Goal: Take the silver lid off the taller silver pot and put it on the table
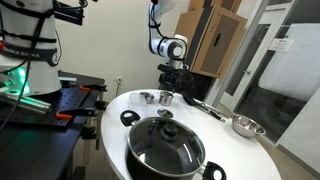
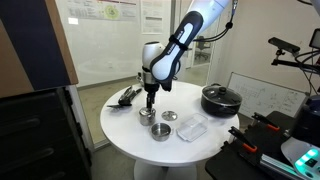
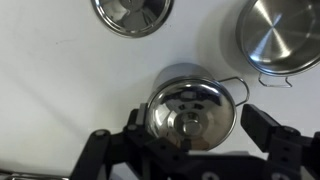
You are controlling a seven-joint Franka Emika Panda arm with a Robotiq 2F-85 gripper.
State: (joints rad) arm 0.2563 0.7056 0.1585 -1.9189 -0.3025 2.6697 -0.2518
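My gripper grabs the silver lid [image 3: 190,108] by its center knob next, from straight above, to lift it off and set it flat.
The taller silver pot [image 3: 226,98] stands on the white table [image 3: 60,90] with the silver lid [image 3: 190,108] on it, in the middle of the wrist view. My gripper [image 3: 198,128] is open and low over it. One finger sits at the lid's left edge, and the other stands a little off its right edge. In both exterior views the gripper [image 1: 168,88] [image 2: 150,100] hangs straight down onto this pot [image 1: 166,99] [image 2: 148,115]. A second small silver pot [image 3: 278,35] stands open close by.
A large black pot with a dark glass lid [image 1: 165,148] [image 2: 220,98] stands on the table. A wide silver bowl [image 1: 247,126], black utensils [image 1: 205,105] [image 2: 127,96] and a clear plastic container [image 2: 192,128] lie around. Another shiny round lid [image 3: 130,12] is near the pots.
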